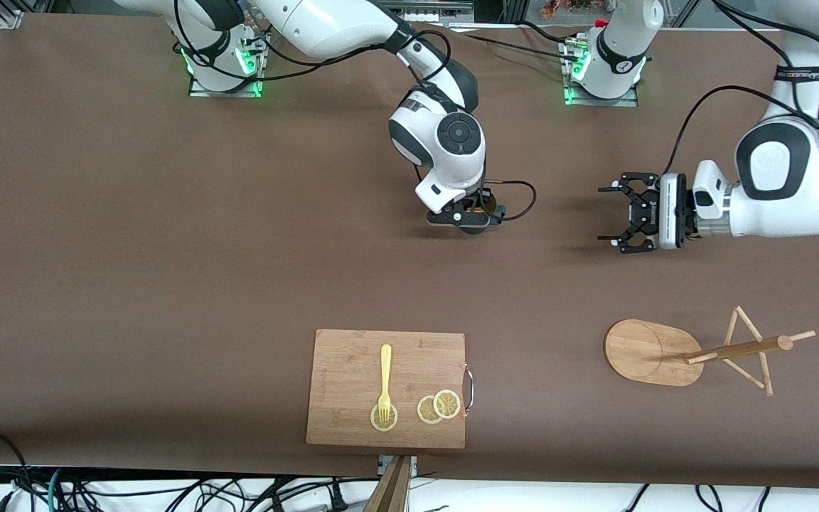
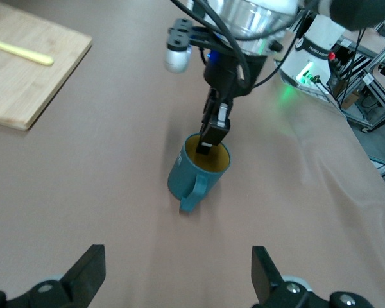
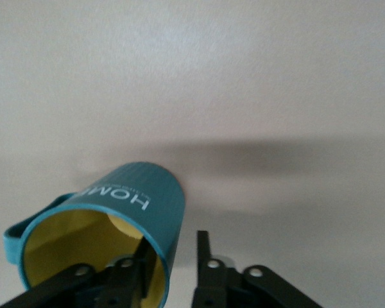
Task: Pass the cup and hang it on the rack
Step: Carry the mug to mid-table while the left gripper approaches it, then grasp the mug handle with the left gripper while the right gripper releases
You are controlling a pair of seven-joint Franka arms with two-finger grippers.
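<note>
My left gripper grips the cup by its handle [image 2: 194,194] next, to hang the cup on the bamboo rack.
The dark teal cup [image 2: 192,176] with a yellow inside stands upright on the brown table, its handle toward my left gripper. In the front view it is mostly hidden under my right gripper [image 1: 477,217], which is straight above it. My right gripper [image 3: 173,240] is open astride the cup's wall [image 3: 141,199]: one finger is inside the cup, the other outside with a gap to the wall. My left gripper [image 1: 607,215] is open and empty, level with the cup toward the left arm's end, its fingers [image 2: 90,269] wide apart. The bamboo rack [image 1: 648,352] is nearer the front camera than my left gripper.
A wooden cutting board [image 1: 388,387] lies near the table's front edge with a yellow fork [image 1: 385,377] and lemon slices [image 1: 438,407] on it. The board also shows in the left wrist view [image 2: 32,70]. Bare brown table lies between cup and rack.
</note>
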